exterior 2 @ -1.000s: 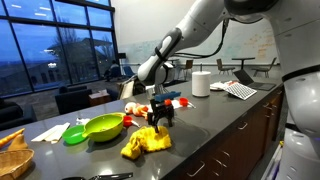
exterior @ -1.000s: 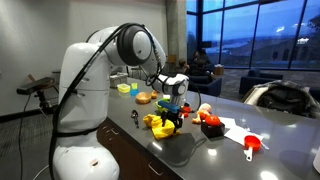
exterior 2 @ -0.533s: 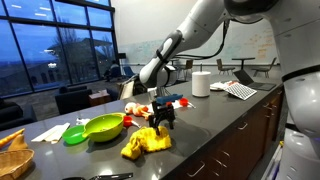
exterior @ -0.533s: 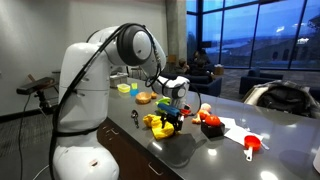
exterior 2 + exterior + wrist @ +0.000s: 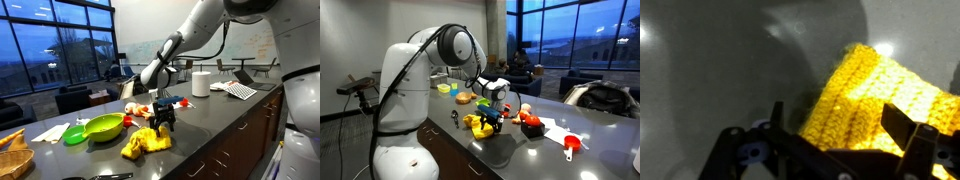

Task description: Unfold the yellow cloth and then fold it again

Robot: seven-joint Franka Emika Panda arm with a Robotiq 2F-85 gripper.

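Note:
My gripper closes now, since the edge of the yellow knitted cloth (image 5: pixel 838 117) lies between my open fingers. Closing now would catch the cloth.
The yellow knitted cloth (image 5: pixel 146 141) lies crumpled on the dark countertop (image 5: pixel 215 125); it also shows in an exterior view (image 5: pixel 477 124) and fills the right of the wrist view (image 5: pixel 875 105). My gripper (image 5: pixel 161 122) hangs just above the cloth's far edge, seen too in an exterior view (image 5: pixel 491 121). In the wrist view the two fingers (image 5: pixel 845 125) stand apart with the cloth's edge between them. The jaws are open and hold nothing.
A green bowl (image 5: pixel 103 126) and a green lid (image 5: pixel 75 134) sit beside the cloth. Red and orange items (image 5: pixel 530 123) lie on the countertop behind the gripper. A paper roll (image 5: pixel 201 83) and a laptop stand farther along. A basket (image 5: pixel 12 152) is at the counter's end.

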